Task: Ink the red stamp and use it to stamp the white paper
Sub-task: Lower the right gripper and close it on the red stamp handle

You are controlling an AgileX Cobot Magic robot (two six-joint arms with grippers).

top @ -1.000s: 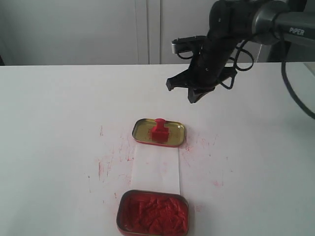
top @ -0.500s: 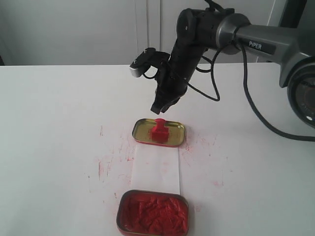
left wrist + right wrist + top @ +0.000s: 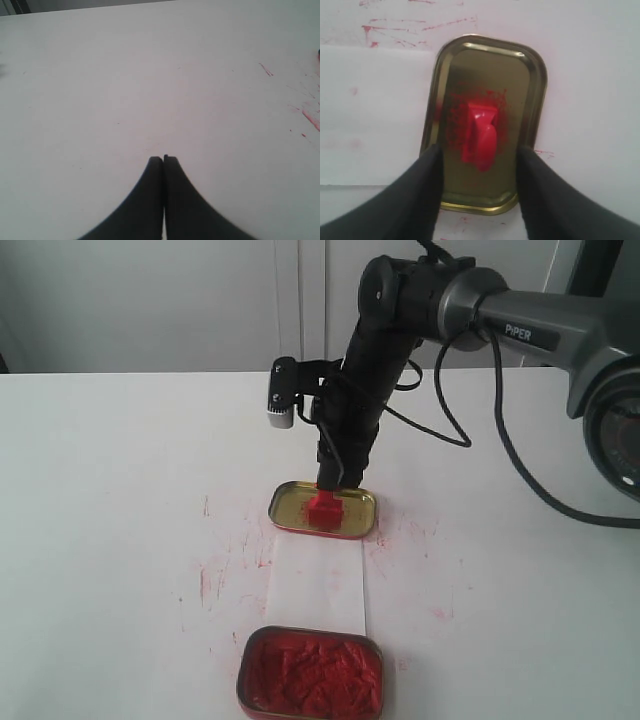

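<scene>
My right gripper's fingers are above the red stamp's handle over the gold lid, so my right gripper needs to go lower before it closes on the stamp.
The red stamp stands upright in a shallow gold tin lid, on a patch of red ink smears. My right gripper hangs straight above it, pointing down. In the right wrist view this gripper is open, the stamp lying between its two dark fingers with a gap on each side. The white paper lies flat between the lid and the tin of red paste. My left gripper is shut over bare tabletop with nothing in it; the exterior view does not show it.
Red smudges mark the white tabletop to the left and right of the paper. The right arm's cable loops beside the arm at the back. A pale wall with panel seams stands behind the table.
The right arm swung left from the back right, then came down over the lid, so its open fingers now bracket the stamp. The stamp, paper and tins have not moved.
</scene>
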